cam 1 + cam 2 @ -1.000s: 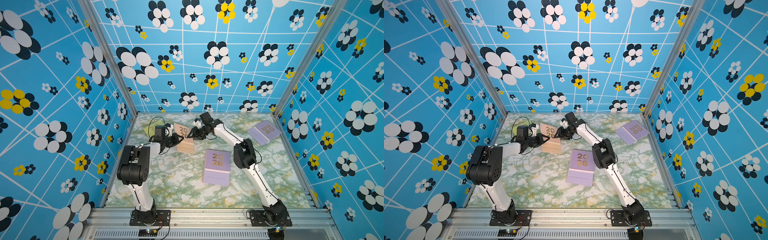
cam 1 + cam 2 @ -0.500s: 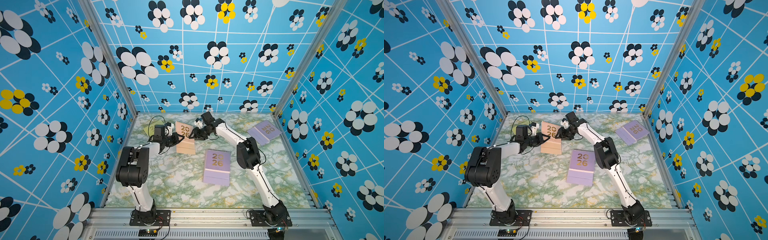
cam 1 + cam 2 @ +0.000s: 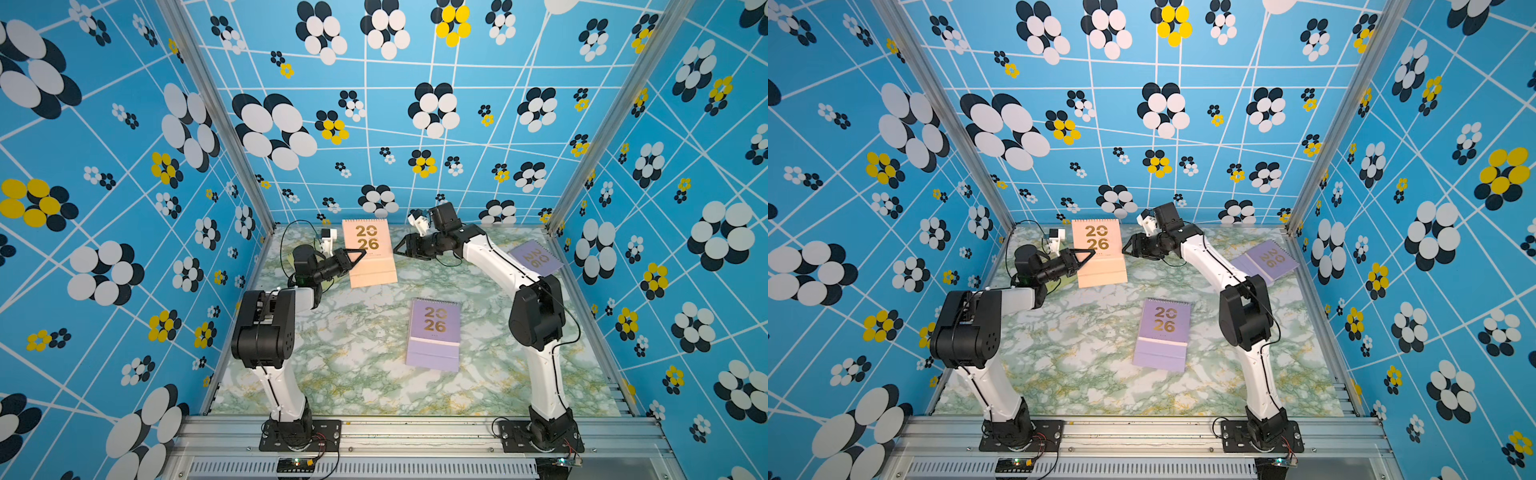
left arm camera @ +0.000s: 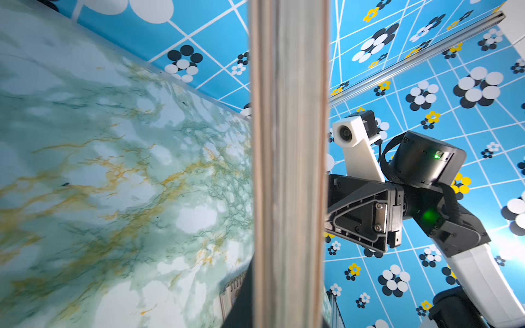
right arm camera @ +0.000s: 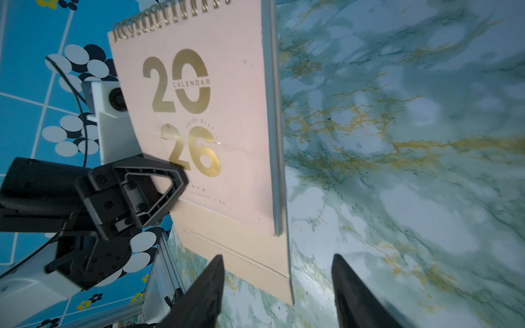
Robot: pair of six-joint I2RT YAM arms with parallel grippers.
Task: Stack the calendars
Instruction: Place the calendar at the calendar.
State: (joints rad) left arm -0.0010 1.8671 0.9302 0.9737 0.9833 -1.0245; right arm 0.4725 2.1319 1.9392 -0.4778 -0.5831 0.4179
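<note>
I will stack the peach calendar on the lilac one, so next I will grab its free side edge, opposite my left gripper, with my right gripper.
A peach calendar [image 3: 370, 257] [image 3: 1100, 253] with gold "2026" hangs tilted above the marble table near the back wall. My left gripper [image 3: 361, 252] [image 3: 1091, 252] is shut on its left edge; the left wrist view shows the calendar edge-on [image 4: 288, 170]. My right gripper [image 3: 397, 249] [image 3: 1126, 248] is open just off the calendar's right edge, its jaws apart with nothing between them [image 5: 277, 257]. The peach cover [image 5: 213, 142] stands left of centre in the right wrist view. One lilac calendar [image 3: 434, 334] [image 3: 1163, 334] lies flat mid-table, and another [image 3: 536, 257] [image 3: 1266, 259] lies at the right wall.
The marble table [image 3: 357, 374] is boxed in by blue flowered walls on three sides. An aluminium rail [image 3: 415, 432] runs along the front with both arm bases on it. A sliver of yellow-green [image 3: 1059, 284] shows under my left forearm.
My right gripper has opened and drawn back to the right, off the peach calendar. The left gripper keeps its hold, and the calendar sits slightly higher and further back.
</note>
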